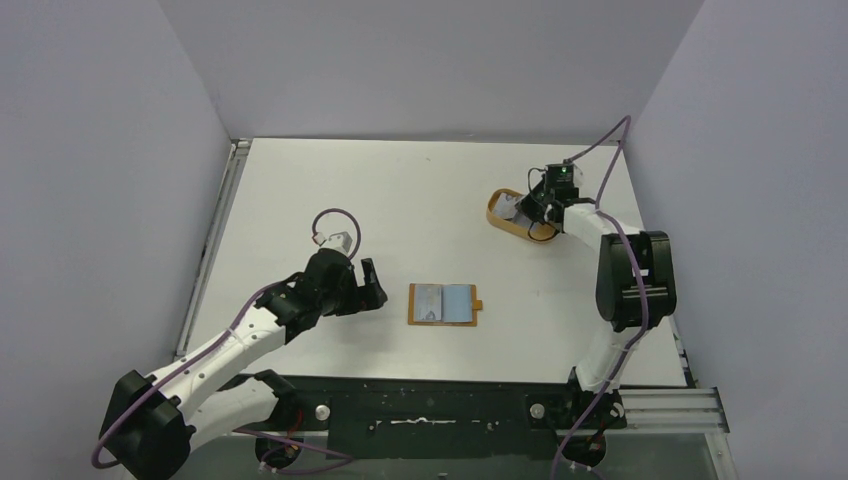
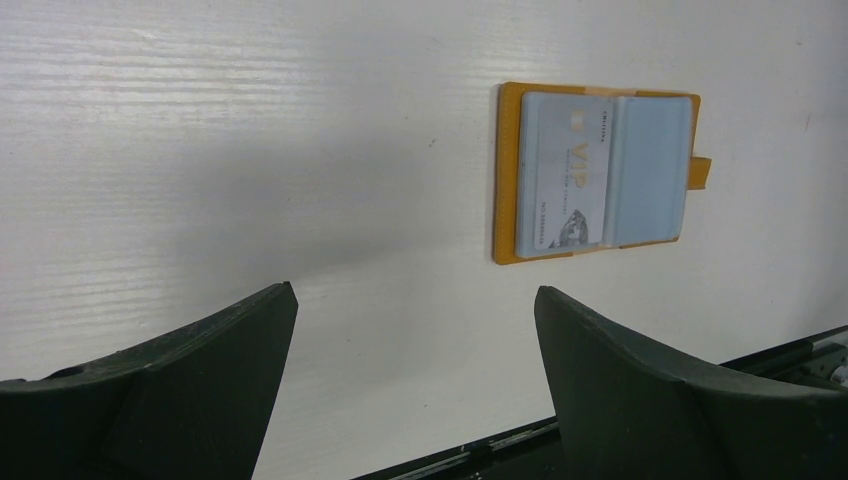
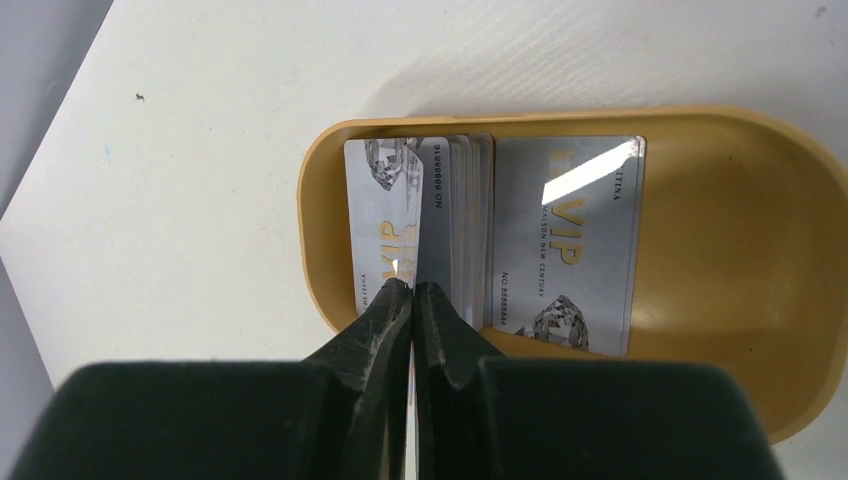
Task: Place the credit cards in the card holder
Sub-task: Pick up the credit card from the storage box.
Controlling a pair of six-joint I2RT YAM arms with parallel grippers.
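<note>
I would bring the tilted silver card (image 1: 506, 206) out of the tray (image 1: 497, 218) if I raised my right gripper now. Its fingers are closed on the card's near edge.
The card holder (image 1: 445, 303) lies open on the table, orange outside and grey-blue inside (image 2: 650, 165). One silver credit card (image 2: 562, 175) sits on its left half. My left gripper (image 1: 373, 283) hovers just left of the holder, open and empty (image 2: 415, 295). Far right, my right gripper (image 1: 522, 208) reaches into the orange oval tray (image 1: 497, 218). Its jaws (image 3: 413, 287) are shut on the near edge of one silver VIP credit card (image 3: 385, 210) that stands tilted at the tray's left end. Several more cards (image 3: 465, 220) stand on edge beside it. Another card (image 3: 565, 240) lies flat.
The tray's rim (image 3: 320, 260) curves close around the pinched card on the left. A purple cable (image 1: 335, 215) loops above the left wrist. Grey walls close in the table at the back and both sides. A black rail (image 2: 500, 450) runs along the near edge.
</note>
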